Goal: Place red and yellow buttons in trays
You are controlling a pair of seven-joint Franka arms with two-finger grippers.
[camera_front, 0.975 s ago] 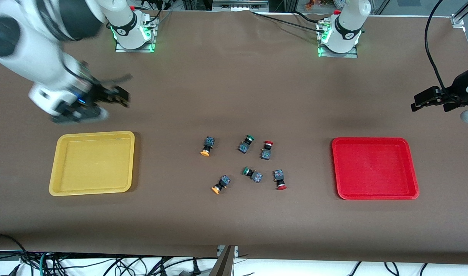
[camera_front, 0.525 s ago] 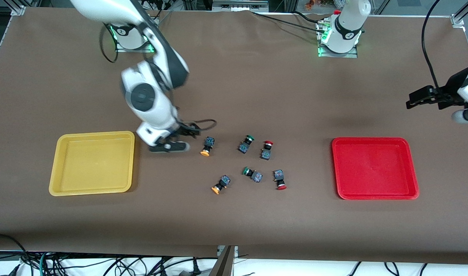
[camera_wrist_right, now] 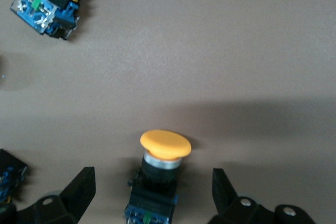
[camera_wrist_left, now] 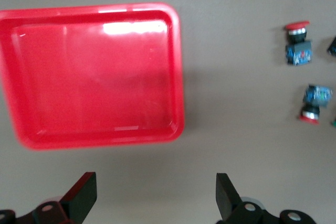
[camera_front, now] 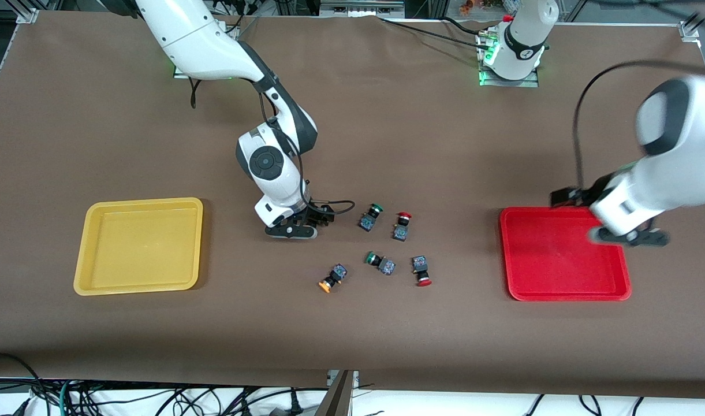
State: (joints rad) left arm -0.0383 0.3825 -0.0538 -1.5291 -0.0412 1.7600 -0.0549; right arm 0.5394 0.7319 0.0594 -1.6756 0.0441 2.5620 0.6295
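Observation:
A red button should go in the red tray (camera_front: pixel 563 294), so my left gripper should grab it next by its blue switch body (camera_front: pixel 419 264).
My right gripper (camera_front: pixel 313 219) is open, low over one yellow button, which it hides in the front view. In the right wrist view that button (camera_wrist_right: pixel 164 153) lies between the open fingers (camera_wrist_right: pixel 79 187) of the right gripper (camera_wrist_right: pixel 153 184). The second yellow button (camera_front: pixel 332 278) lies nearer the front camera. Two red buttons (camera_front: pixel 403 225) (camera_front: pixel 421 270) lie toward the red tray (camera_front: pixel 563 294). The yellow tray (camera_front: pixel 138 286) holds nothing. My left gripper (camera_front: pixel 566 197) is open and empty over the table beside the red tray's rim (camera_wrist_left: pixel 178 77). The left gripper (camera_wrist_left: pixel 155 182) and both red buttons (camera_wrist_left: pixel 297 43) (camera_wrist_left: pixel 314 103) show in its wrist view.
Two green-capped switches (camera_front: pixel 370 216) (camera_front: pixel 381 263) lie among the buttons. The second yellow button's dark body (camera_wrist_right: pixel 44 3) shows in the right wrist view. Cables hang below the table's front edge.
My right arm swung from beside the yellow tray to the cluster and came down over a yellow button. My left arm moved from the table's end to the red tray.

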